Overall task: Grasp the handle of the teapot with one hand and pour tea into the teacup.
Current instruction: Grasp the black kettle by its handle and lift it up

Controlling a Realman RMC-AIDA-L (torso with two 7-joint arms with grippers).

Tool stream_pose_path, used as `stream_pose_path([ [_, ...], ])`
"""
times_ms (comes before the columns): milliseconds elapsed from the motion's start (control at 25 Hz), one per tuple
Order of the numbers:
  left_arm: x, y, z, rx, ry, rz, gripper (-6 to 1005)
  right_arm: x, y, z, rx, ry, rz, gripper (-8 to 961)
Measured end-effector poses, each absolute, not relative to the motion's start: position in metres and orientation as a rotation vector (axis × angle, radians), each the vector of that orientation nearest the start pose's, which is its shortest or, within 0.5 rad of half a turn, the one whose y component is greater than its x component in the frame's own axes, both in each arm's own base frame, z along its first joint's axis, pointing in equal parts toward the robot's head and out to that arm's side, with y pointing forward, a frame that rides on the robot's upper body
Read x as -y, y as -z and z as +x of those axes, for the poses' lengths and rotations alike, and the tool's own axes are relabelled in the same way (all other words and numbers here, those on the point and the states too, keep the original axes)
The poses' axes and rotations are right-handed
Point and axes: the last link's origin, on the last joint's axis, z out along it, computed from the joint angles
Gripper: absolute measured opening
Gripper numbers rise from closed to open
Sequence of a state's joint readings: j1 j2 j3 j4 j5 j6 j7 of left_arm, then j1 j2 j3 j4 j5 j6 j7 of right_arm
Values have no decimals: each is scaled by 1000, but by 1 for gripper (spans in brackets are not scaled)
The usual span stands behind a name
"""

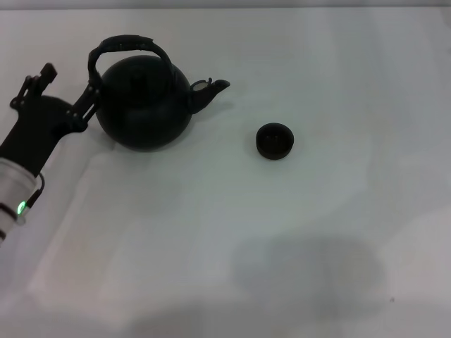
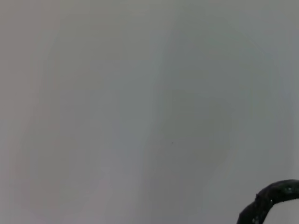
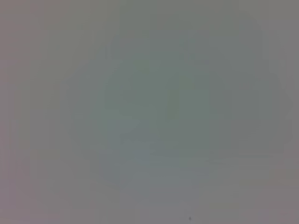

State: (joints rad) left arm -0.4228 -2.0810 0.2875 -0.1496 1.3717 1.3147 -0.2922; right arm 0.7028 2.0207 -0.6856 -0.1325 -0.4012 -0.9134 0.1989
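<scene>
Both fingers of my left gripper are spread over the table beside the handle's arch (image 1: 127,43), so it is too early to close on the handle before moving toward that arch.
The matte black teapot (image 1: 144,105) stands on the white table at the back left, its spout (image 1: 210,90) pointing right toward the teacup. Its arched handle (image 1: 127,46) stands upright over the lid; a short piece of the handle also shows in the left wrist view (image 2: 271,199). The small black teacup (image 1: 274,141) stands to the right of the teapot, apart from it. My left gripper (image 1: 70,79) is open just left of the teapot, with one finger (image 1: 89,97) close against the handle's left base and holding nothing. My right gripper is out of view.
The white table (image 1: 232,239) carries only the teapot and the teacup. A soft shadow lies on it near the front. The right wrist view shows only a blank grey surface.
</scene>
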Motion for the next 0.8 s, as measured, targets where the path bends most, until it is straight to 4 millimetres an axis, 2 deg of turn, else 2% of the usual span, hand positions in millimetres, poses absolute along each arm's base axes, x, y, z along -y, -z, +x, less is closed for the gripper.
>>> stream_pose_path([
  [240,-313,51,-318,611,749,-1838,825,-429,-78,318,-572,-649,-1331,834],
  [600,-323,52,-319,594,680,-1854,826,-429,-78,317,-573,-654,-1330,834],
  [800,-322,52,-320,552,647,-1864,733,-430,-78,316,-573,-655,-1330,834],
])
